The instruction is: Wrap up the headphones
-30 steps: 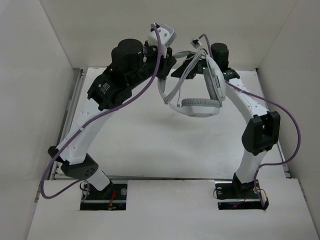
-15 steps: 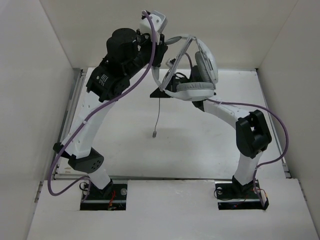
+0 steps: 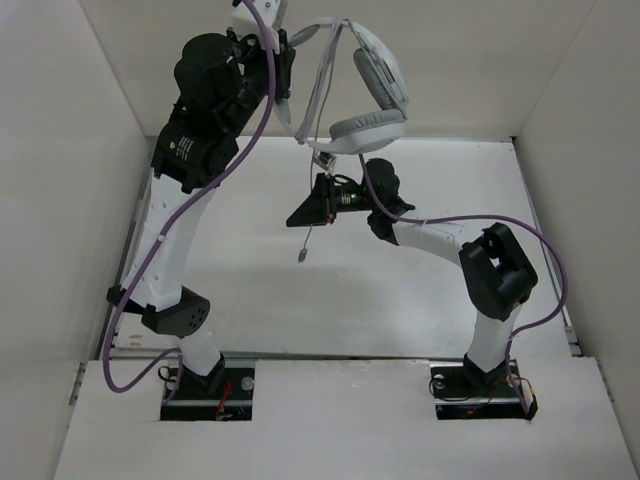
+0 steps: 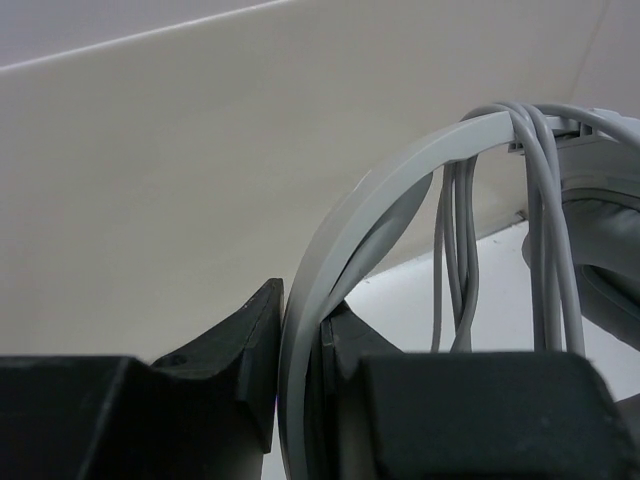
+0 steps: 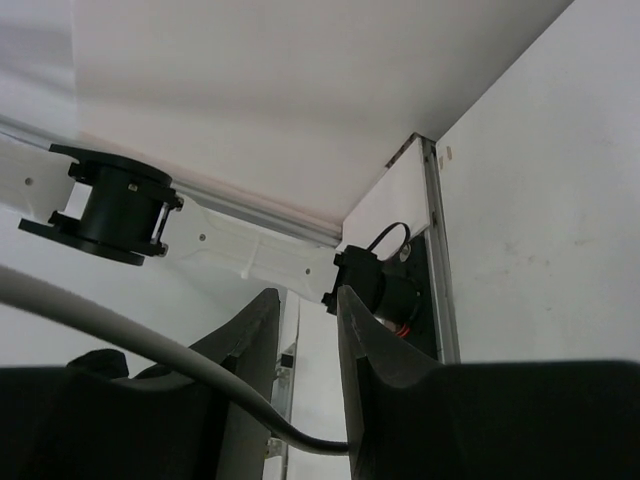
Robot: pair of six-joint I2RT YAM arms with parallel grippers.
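The robot needs to wrap the headphones again, so its right gripper needs to grip them by the cable's end near the plug (image 5: 300, 436), which leaves the headband free for another wrap.
The white and grey headphones (image 3: 368, 90) hang high at the back, with one earcup (image 3: 368, 131) facing down. My left gripper (image 3: 284, 62) is raised and shut on the headband (image 4: 400, 180), which runs between its fingers (image 4: 300, 300). Several loops of the thin grey cable (image 4: 545, 250) lie over the headband. The cable drops to my right gripper (image 3: 305, 213), which sits below the headphones and points left. In the right wrist view the jaws (image 5: 308, 300) stand narrowly apart with the cable (image 5: 150, 340) crossing between them. The plug (image 3: 301, 257) dangles just below.
White walls close in the white table (image 3: 250, 290) on the left, back and right. The purple arm cables (image 3: 240, 150) loop beside both arms. The left arm (image 5: 240, 250) shows in the right wrist view.
My left gripper has lifted the headphones higher and toward the back wall. My right gripper has swung down from the headphones to below them, and the plug now hangs under it.
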